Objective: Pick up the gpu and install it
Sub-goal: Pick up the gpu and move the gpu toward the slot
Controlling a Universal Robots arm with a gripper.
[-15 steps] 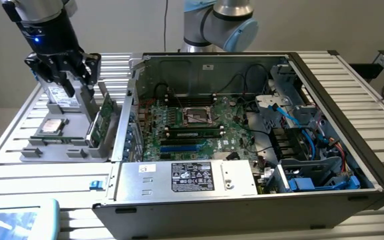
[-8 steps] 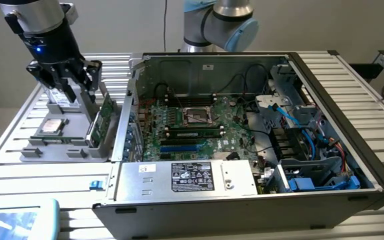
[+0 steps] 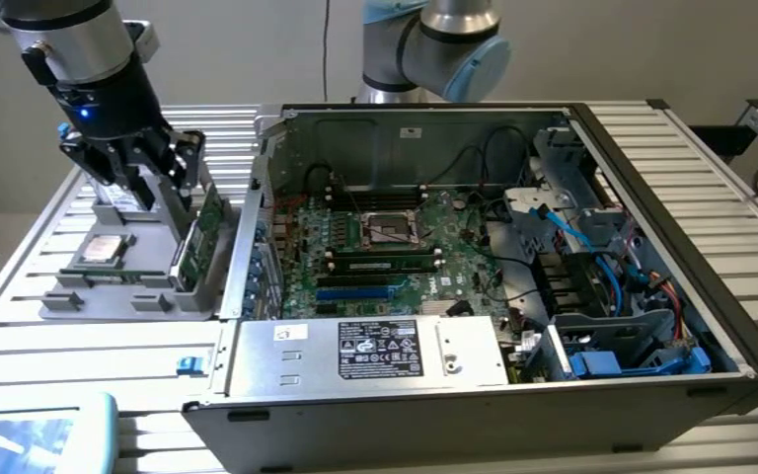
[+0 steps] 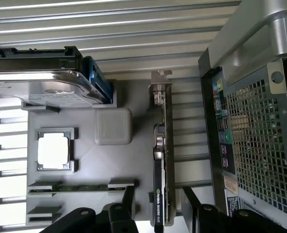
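Note:
I will next grab the GPU by its free upper edge at its black end (image 3: 186,247), because the GPU's lower edge sits in the holder's slot (image 3: 192,296).
The gpu (image 3: 200,240) stands on its long edge in a slot of the grey parts holder (image 3: 115,296), to the exterior view's left of the open computer case (image 3: 616,395). In the wrist view the gpu (image 4: 163,160) shows edge-on, with its silver end bracket (image 4: 159,87) at the far end. My gripper (image 3: 155,176) hangs just above the holder. My gripper (image 4: 160,204) is open, with one black finger (image 4: 129,200) on each side of the card's near end and nothing held.
The holder also carries a silver hard drive (image 4: 37,87), a square processor chip (image 4: 52,150) and a memory stick (image 4: 80,187). The case's perforated side wall (image 4: 252,150) rises close beside the card. Inside the case lie the motherboard (image 3: 379,247) and the power supply (image 3: 379,351).

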